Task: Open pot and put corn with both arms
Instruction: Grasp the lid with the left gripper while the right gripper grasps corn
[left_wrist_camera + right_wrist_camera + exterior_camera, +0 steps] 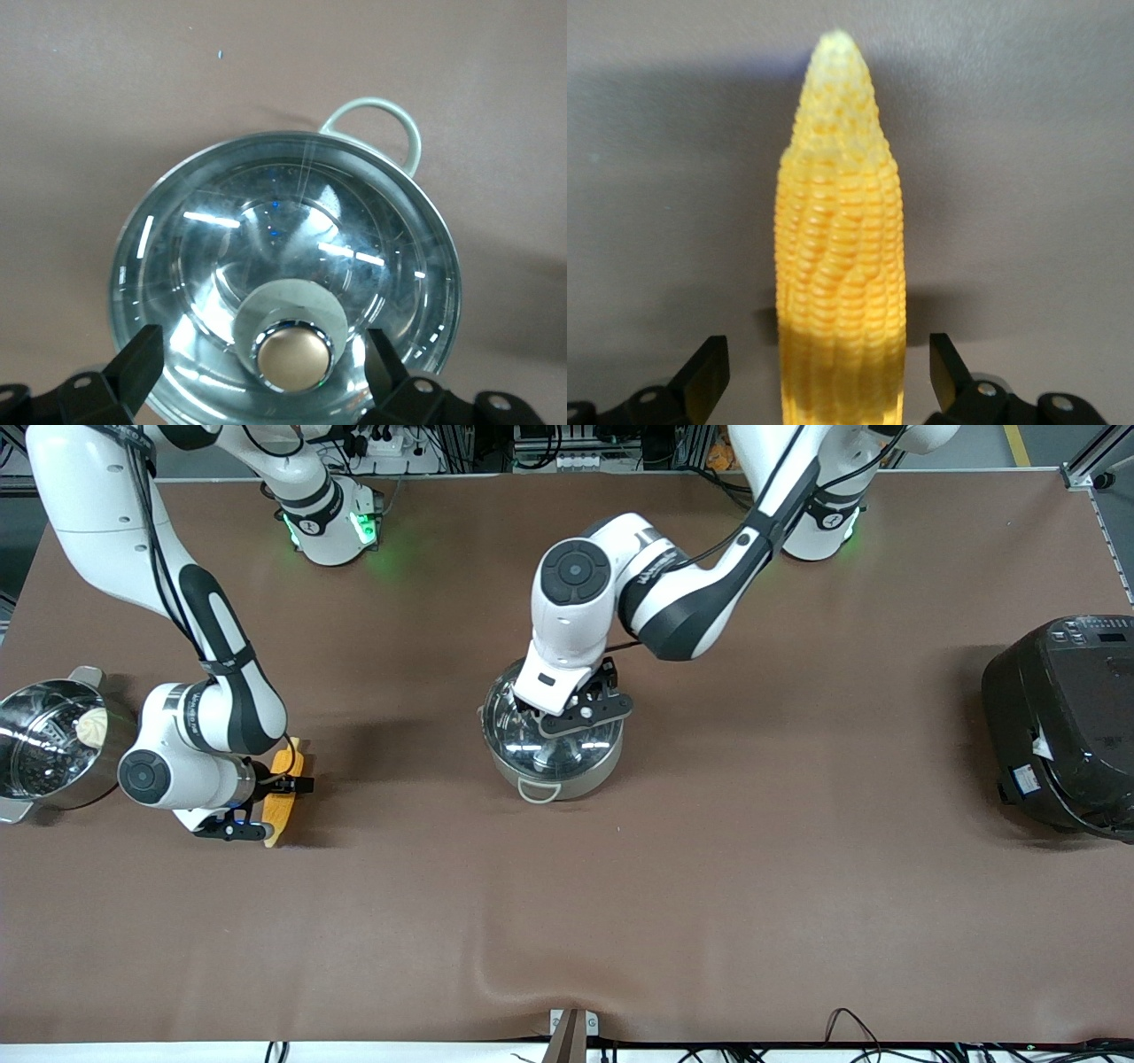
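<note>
My left gripper is open above the copper knob (295, 356) on the glass lid (266, 239) in the left wrist view. It needs to lower first, then close on the knob.
The steel pot (554, 775) stands mid-table with its clear glass lid (266, 239) on. My left gripper (571, 722) hangs just over the lid. It is open (263, 367), one finger on each side of the copper knob (295, 356), with gaps on both sides. The yellow corn (285, 779) lies on the brown cloth toward the right arm's end of the table. My right gripper (270, 808) is low over the cob and open (828, 376). Its fingers (709, 372) straddle the thick end of the corn (840, 266) without touching it.
A steel steamer pot (35, 779) with a white bun (91, 726) stands at the right arm's end of the table, close beside the right arm's wrist. A large black rice cooker (1063, 722) sits at the left arm's end. A loop handle (390, 119) juts from the pot.
</note>
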Action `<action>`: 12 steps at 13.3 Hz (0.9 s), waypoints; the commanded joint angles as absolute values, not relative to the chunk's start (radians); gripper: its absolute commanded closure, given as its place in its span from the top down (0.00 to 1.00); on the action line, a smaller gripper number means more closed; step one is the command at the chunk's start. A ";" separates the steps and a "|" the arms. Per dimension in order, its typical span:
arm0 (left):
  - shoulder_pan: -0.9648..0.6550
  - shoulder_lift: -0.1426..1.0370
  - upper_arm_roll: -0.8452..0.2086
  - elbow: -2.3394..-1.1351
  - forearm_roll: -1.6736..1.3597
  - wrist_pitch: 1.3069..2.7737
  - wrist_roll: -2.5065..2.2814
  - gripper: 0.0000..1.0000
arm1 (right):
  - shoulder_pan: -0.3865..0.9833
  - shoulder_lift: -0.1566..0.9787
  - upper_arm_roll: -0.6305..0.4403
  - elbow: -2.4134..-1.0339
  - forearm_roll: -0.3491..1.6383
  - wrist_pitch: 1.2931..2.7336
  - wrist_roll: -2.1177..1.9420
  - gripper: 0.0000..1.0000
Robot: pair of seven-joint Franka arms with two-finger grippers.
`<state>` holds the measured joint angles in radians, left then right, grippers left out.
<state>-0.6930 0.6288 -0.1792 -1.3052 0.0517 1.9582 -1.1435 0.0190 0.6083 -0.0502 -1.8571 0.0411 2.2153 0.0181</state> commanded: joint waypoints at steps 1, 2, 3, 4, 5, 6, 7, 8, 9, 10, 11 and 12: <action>-0.725 0.678 -0.169 -1.273 0.087 1.971 -1.180 0.96 | 0.012 0.620 -0.043 -1.850 0.057 2.210 0.026 1.00; -0.736 0.684 -0.161 -1.273 0.090 1.976 -1.181 0.93 | 0.011 0.614 -0.043 -1.850 0.055 2.200 0.011 0.52; -0.747 0.692 -0.155 -1.273 0.091 1.982 -1.181 0.90 | 0.011 0.608 -0.044 -1.847 0.054 2.180 -0.039 0.06; -0.758 0.693 -0.143 -1.273 0.091 1.991 -1.183 0.89 | 0.008 0.606 -0.044 -1.842 0.055 2.175 -0.067 0.00; -0.764 0.695 -0.140 -1.273 0.091 1.996 -1.193 0.87 | 0.003 0.604 -0.044 -1.835 0.052 2.175 -0.087 0.00; -0.770 0.698 -0.138 -1.273 0.091 1.996 -1.210 0.86 | 0.000 0.603 -0.044 -1.819 0.051 2.172 -0.131 0.00; -0.770 0.696 -0.138 -1.275 0.091 1.994 -1.212 0.80 | -0.003 0.597 -0.044 -1.803 0.051 2.154 -0.176 0.00; -0.770 0.695 -0.138 -1.275 0.091 1.994 -1.212 0.78 | 0.000 0.583 -0.044 -1.778 0.051 2.104 -0.195 0.00; -0.770 0.696 -0.138 -1.275 0.091 1.996 -1.213 0.70 | 0.006 0.569 -0.043 -1.749 0.049 2.041 -0.196 0.00; -0.770 0.698 -0.138 -1.275 0.091 1.994 -1.216 0.68 | 0.012 0.560 -0.040 -1.706 0.048 1.967 -0.198 0.00; -0.770 0.696 -0.138 -1.278 0.091 1.994 -1.219 0.60 | 0.030 0.555 -0.038 -1.654 0.045 1.892 -0.205 0.00; -0.770 0.695 -0.140 -1.278 0.091 1.994 -1.224 0.52 | 0.064 0.552 -0.040 -1.597 0.040 1.822 -0.227 0.00</action>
